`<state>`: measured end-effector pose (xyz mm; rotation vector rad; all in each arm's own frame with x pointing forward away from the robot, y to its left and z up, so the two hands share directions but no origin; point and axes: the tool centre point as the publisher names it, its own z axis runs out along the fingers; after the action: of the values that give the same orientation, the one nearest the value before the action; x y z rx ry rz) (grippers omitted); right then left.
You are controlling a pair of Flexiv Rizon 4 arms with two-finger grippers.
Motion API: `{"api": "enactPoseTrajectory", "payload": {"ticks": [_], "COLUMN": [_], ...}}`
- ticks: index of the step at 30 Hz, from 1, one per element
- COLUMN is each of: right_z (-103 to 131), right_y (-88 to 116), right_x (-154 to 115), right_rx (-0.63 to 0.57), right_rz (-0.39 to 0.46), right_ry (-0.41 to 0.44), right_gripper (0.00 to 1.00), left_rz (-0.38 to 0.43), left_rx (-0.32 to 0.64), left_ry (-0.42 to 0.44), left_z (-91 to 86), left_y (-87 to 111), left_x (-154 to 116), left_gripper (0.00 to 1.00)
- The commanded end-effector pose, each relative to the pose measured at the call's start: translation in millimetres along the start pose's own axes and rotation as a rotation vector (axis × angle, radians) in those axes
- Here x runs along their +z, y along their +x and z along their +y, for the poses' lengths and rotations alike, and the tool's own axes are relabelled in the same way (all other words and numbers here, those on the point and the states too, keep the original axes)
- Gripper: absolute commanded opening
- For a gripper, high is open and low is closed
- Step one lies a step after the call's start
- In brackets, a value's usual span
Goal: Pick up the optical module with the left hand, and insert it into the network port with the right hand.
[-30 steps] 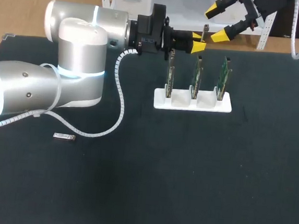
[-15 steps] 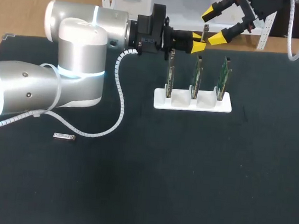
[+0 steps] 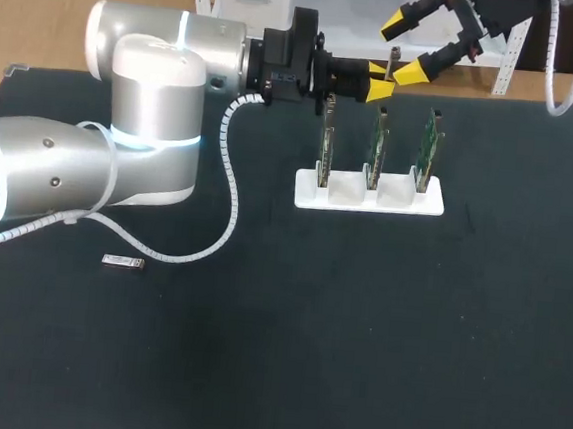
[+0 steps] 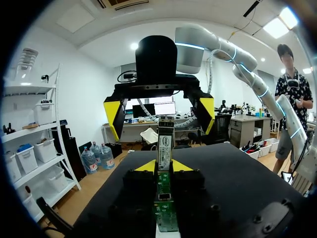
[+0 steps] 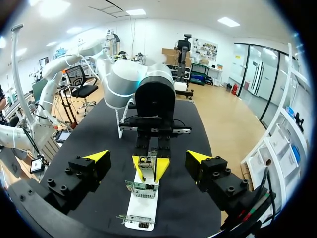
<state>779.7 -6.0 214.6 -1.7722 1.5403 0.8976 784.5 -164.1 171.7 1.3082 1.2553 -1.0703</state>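
Note:
My right gripper takes hold of the slim metal optical module by its end with the port openings next, to insert it into the network port.
The optical module [image 4: 164, 148], a slim metal bar with a label, is clamped between my left gripper's [image 4: 164, 166] yellow tips and sticks out ahead of them. In the head view my left gripper [image 3: 381, 81] hovers above the middle circuit board [image 3: 378, 147] of the white rack [image 3: 368, 200]. My right gripper [image 3: 403, 50] hangs at the table's far edge, facing the left one, jaws wide open around the end of the held module. From the right wrist, the module [image 5: 147, 167] and left gripper [image 5: 148, 166] sit just ahead, between my right gripper's [image 5: 148, 156] spread fingers.
Three green boards stand upright in the rack, at its left [image 3: 325, 150], middle and right [image 3: 429, 147] slots. A second small module [image 3: 122, 261] lies on the black table [image 3: 357, 331] at the left, under my left arm's cable.
My right gripper has drifted a little to the left, closer to the left gripper's tip. The left arm and the held module have stayed still.

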Motion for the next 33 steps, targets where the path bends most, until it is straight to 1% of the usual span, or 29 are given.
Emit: {"api": "enactPoseTrajectory", "payload": {"ticks": [1, 2, 3, 28, 29, 30, 31, 33], "right_z": [-1.8, -2.2, -2.8, -6.9, -7.2, -7.6, -7.8, -8.4], "right_y": [-0.2, -0.2, -0.2, -3.0, -3.1, -3.1, -3.1, -3.0], "right_x": [0.3, 0.1, 0.1, 3.5, 3.4, 3.3, 3.2, 2.8], "right_rx": [-0.001, -0.001, -0.002, -0.01, -0.01, -0.009, -0.01, -0.01], "right_rz": [-0.005, -0.006, -0.007, -0.006, -0.006, -0.006, -0.005, -0.005], "right_ry": [-0.002, -0.001, 0.0, -0.008, -0.008, -0.007, -0.006, -0.003], "right_gripper": [0.36, 0.03, 0.0, 0.0, 0.0, 0.0, 0.0, 0.0], "left_rz": [0.001, 0.001, 0.001, 0.001, 0.001, 0.001, 0.001, 0.001], "left_rx": [0.001, 0.001, 0.001, 0.001, 0.001, 0.001, 0.001, 0.001], "left_ry": [-0.004, -0.004, -0.004, -0.004, -0.004, -0.004, -0.004, -0.004], "left_z": [-1.1, -1.1, -1.1, -1.1, -1.1, -1.1, -1.1, -1.1], "left_y": [-0.5, -0.5, -0.5, -0.5, -0.5, -0.5, -0.5, -0.5], "left_x": [-0.2, -0.2, -0.2, -0.2, -0.2, -0.2, -0.2, -0.2], "left_gripper": [0.0, 0.0, 0.0, 0.0, 0.05, 0.66, 1.0, 1.0]}}
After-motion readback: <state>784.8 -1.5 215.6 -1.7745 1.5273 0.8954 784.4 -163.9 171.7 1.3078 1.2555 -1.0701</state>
